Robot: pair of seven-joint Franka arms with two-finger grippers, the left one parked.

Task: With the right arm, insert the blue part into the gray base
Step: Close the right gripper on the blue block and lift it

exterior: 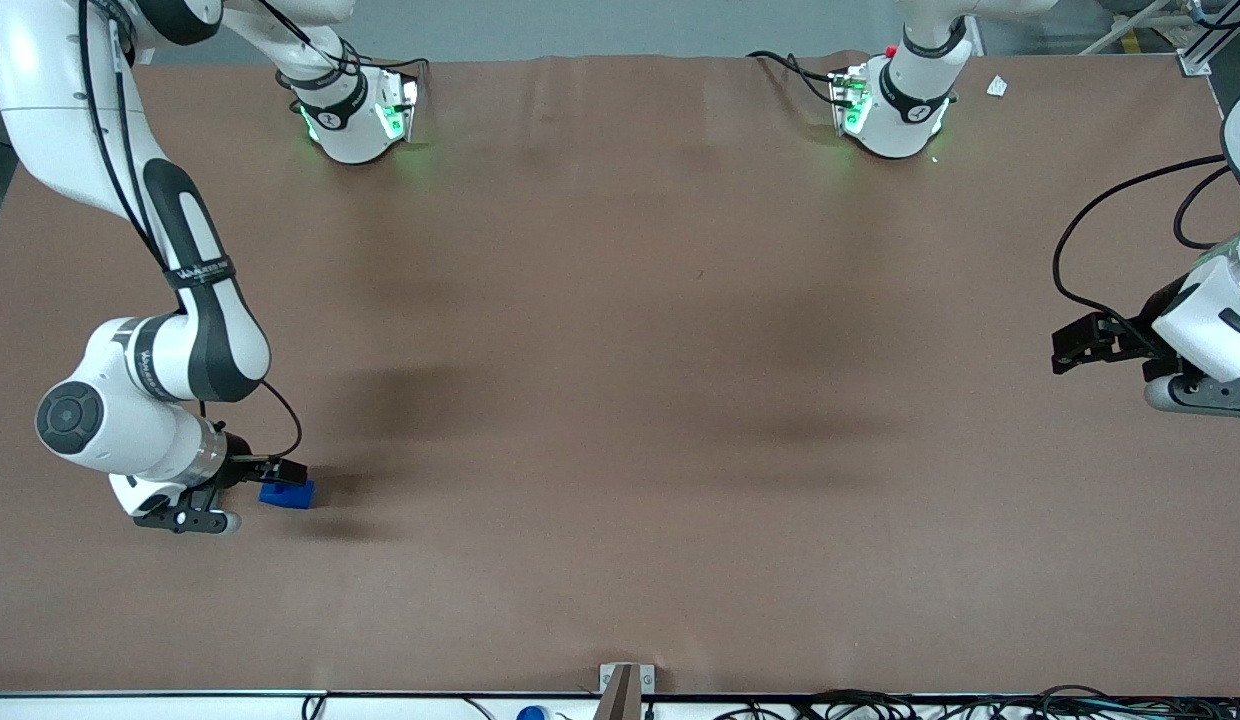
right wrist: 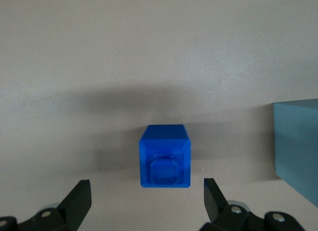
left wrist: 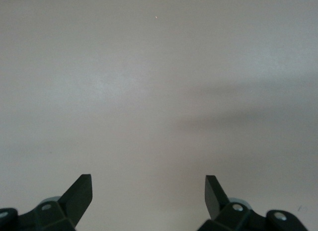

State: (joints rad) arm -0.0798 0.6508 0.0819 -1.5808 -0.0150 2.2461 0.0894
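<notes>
My right gripper grabs the blue part by its body [exterior: 287, 494] [right wrist: 165, 159] next, to insert it into the gray base.
The blue part [exterior: 287, 494] lies on the brown table at the working arm's end, fairly near the front camera. In the right wrist view the blue part [right wrist: 164, 156] is a small bright blue block with a raised step on top. My right gripper [right wrist: 146, 191] is open and empty, low over the table, with the fingers standing wide on either side of the part and not touching it. In the front view the gripper [exterior: 283, 474] hangs just over the part. The gray base [right wrist: 298, 146] shows only in the right wrist view, beside the blue part with a gap between them.
The table [exterior: 620, 400] is covered by a brown mat. Two arm bases [exterior: 355, 120] [exterior: 895, 110] stand at the edge farthest from the front camera. A small metal bracket [exterior: 625, 685] sits at the table's near edge, with cables along it.
</notes>
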